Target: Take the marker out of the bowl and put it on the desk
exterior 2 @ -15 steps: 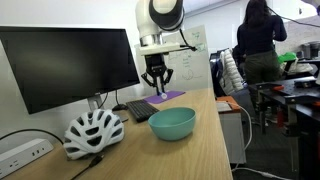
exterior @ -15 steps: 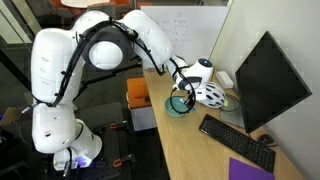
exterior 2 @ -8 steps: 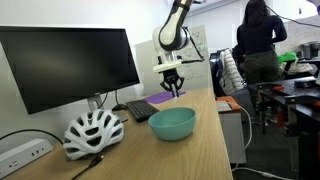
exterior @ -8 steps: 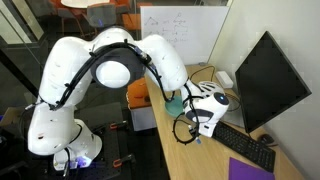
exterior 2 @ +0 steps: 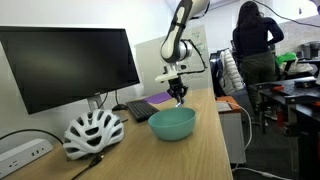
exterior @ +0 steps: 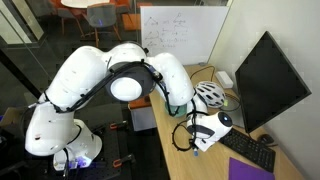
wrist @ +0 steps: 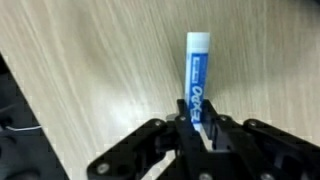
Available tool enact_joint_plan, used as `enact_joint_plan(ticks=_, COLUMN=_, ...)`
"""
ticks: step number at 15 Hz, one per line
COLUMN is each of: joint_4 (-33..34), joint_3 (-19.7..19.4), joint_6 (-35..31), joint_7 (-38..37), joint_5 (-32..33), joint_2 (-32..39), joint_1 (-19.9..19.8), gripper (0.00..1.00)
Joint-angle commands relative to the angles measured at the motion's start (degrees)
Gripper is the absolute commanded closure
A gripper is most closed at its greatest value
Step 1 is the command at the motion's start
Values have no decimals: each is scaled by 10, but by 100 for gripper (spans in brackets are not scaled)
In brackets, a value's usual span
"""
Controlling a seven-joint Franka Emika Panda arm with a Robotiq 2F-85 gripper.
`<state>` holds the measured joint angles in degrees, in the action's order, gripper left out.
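Empty, flat tan desk lies just below the blue-and-white marker, so the marker would end on the desk, and it is now time to open my gripper.
My gripper (wrist: 195, 125) is shut on a blue-and-white marker (wrist: 197, 70), which points away from the jaws just over the tan desk (wrist: 90, 70). In an exterior view the gripper (exterior 2: 178, 93) hangs low over the desk (exterior 2: 205, 150), behind and apart from the teal bowl (exterior 2: 172, 123). In an exterior view the gripper (exterior: 200, 138) is down at the desk (exterior: 175, 162), beside the keyboard; the arm partly hides the bowl there. I cannot tell whether the marker touches the desk.
A white helmet (exterior: 208, 93) (exterior 2: 93, 133) lies by the monitor (exterior: 265, 80) (exterior 2: 65, 65). A black keyboard (exterior: 250, 150) (exterior 2: 140, 110) and a purple notebook (exterior: 250, 172) lie past the gripper. An orange-topped box (exterior: 137, 93) stands beside the desk. A person (exterior 2: 255, 45) stands behind.
The arm has swung away from above the bowl and helmet, along the desk toward the keyboard, and has come down low with the marker in its jaws.
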<state>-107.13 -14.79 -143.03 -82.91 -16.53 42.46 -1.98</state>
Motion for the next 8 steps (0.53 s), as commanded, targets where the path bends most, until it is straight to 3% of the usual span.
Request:
enact_joint_plan(ticks=1, joint_4=9, joint_3=6, joint_6=-6, joint_7=-22, joint_5=-17, joint_2=11, joint_1=-9, gripper=95)
enact_joint_plan(ticks=2, joint_4=8, joint_3=8, joint_6=-8, joint_7=-20, joint_5=-19, joint_2=9, joint_1=-10, gripper=90)
enact_joint_plan(ticks=3, joint_4=7, joint_3=11, joint_6=-1, joint_7=-11, joint_5=-20, joint_2=4, joint_1=-13, gripper=56)
enact_joint_plan(ticks=4, joint_4=-1, joint_3=8, joint_6=-1, joint_7=-8, joint_5=-14, joint_2=-8, joint_1=-7, gripper=55)
enact_joint_plan(ticks=8, joint_4=-45, joint_3=-17, joint_6=4, joint_7=-21, joint_5=34, joint_2=-87, joint_1=39, gripper=26)
